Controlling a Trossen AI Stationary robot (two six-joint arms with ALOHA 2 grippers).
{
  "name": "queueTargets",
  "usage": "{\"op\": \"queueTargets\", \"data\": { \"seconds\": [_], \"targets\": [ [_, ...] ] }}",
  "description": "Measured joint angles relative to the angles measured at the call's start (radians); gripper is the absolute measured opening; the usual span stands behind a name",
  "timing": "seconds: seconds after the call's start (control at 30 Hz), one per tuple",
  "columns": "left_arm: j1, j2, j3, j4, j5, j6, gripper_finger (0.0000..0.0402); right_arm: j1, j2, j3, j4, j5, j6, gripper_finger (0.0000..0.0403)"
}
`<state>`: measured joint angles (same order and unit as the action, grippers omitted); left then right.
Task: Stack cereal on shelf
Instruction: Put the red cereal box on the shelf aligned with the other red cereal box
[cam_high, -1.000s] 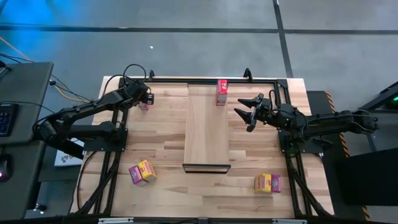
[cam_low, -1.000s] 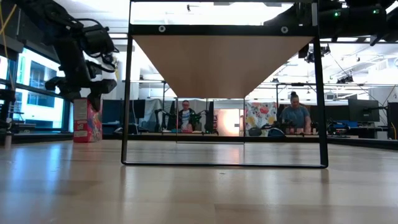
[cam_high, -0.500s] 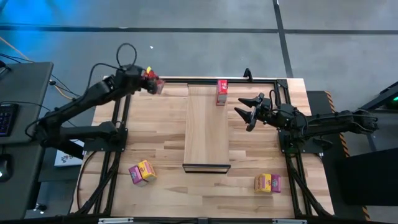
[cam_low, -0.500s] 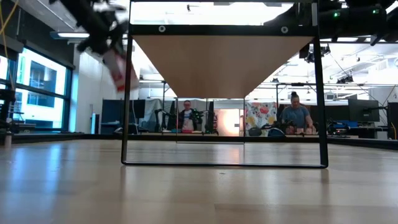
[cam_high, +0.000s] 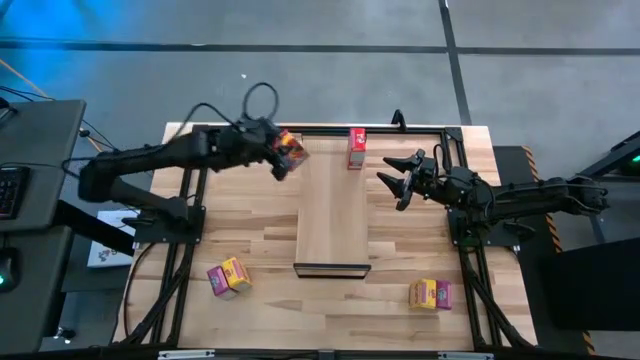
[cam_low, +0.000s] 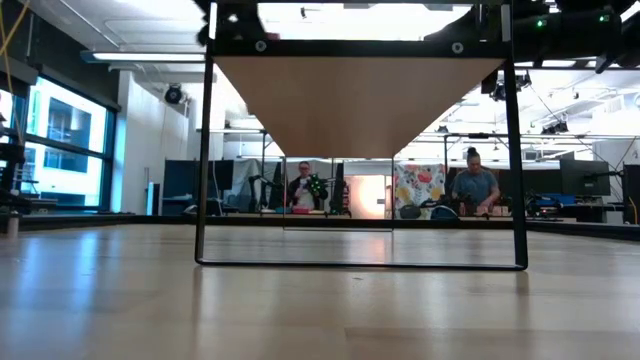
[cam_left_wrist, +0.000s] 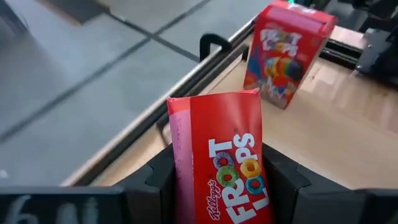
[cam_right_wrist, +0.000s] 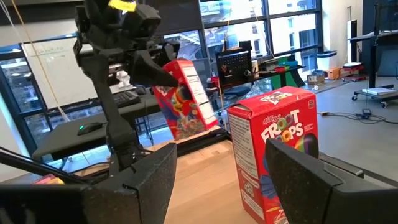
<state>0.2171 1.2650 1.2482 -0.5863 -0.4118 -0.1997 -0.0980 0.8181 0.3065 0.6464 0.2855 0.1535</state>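
Note:
My left gripper is still short of the shelf's far end (cam_high: 322, 153) with the tilted red box (cam_high: 290, 150), so opening now would drop the box. I need to move the box about 8 cm across toward the other red box and lower it about 4 cm first, then open my left gripper.
My left gripper (cam_high: 280, 152) is shut on a red cereal box (cam_high: 290, 152), in the air by the far left corner of the shelf (cam_high: 334, 215). The shelf is a long light-wood plank raised on a black frame (cam_low: 204, 150). A second red box (cam_high: 356, 147) stands upright on the shelf's far end. My right gripper (cam_high: 397, 182) hovers open just right of the shelf, level with that box (cam_right_wrist: 277, 155). A pink and yellow pair (cam_high: 228, 277) lies near left on the table. Another yellow and pink pair (cam_high: 430, 294) lies near right. My left gripper pinches the red box (cam_left_wrist: 224, 168) between its two fingers, one finger (cam_left_wrist: 158, 180) on the broad front face and the other (cam_left_wrist: 280, 180) on the back face. The box's closed flap end (cam_left_wrist: 214, 99) points toward the wrist. It is lifted clear and tilted (cam_right_wrist: 186, 99).
The black frame rail (cam_high: 300, 130) runs along the table's far edge, with a clamp (cam_high: 398, 118) behind it. The middle and near parts of the shelf top are bare. A desk with a keyboard (cam_high: 10, 190) stands left of the table. People sit in the room beyond (cam_low: 475, 190).
My left gripper has lifted the red box off the table's far left corner. It has carried the box up and to the right, toward the shelf's far end, and the box has tipped from upright to tilted. The gripper still shows at the top edge of the low view.

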Motion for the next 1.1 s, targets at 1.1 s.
{"op": "queueTargets", "data": {
  "seconds": [1.1],
  "targets": [
    [-0.026,0.308,0.155,0.145,0.016,0.238,0.0184,0.000,0.000,0.000,-0.014,0.000,0.003,0.0238]
  ]
}}
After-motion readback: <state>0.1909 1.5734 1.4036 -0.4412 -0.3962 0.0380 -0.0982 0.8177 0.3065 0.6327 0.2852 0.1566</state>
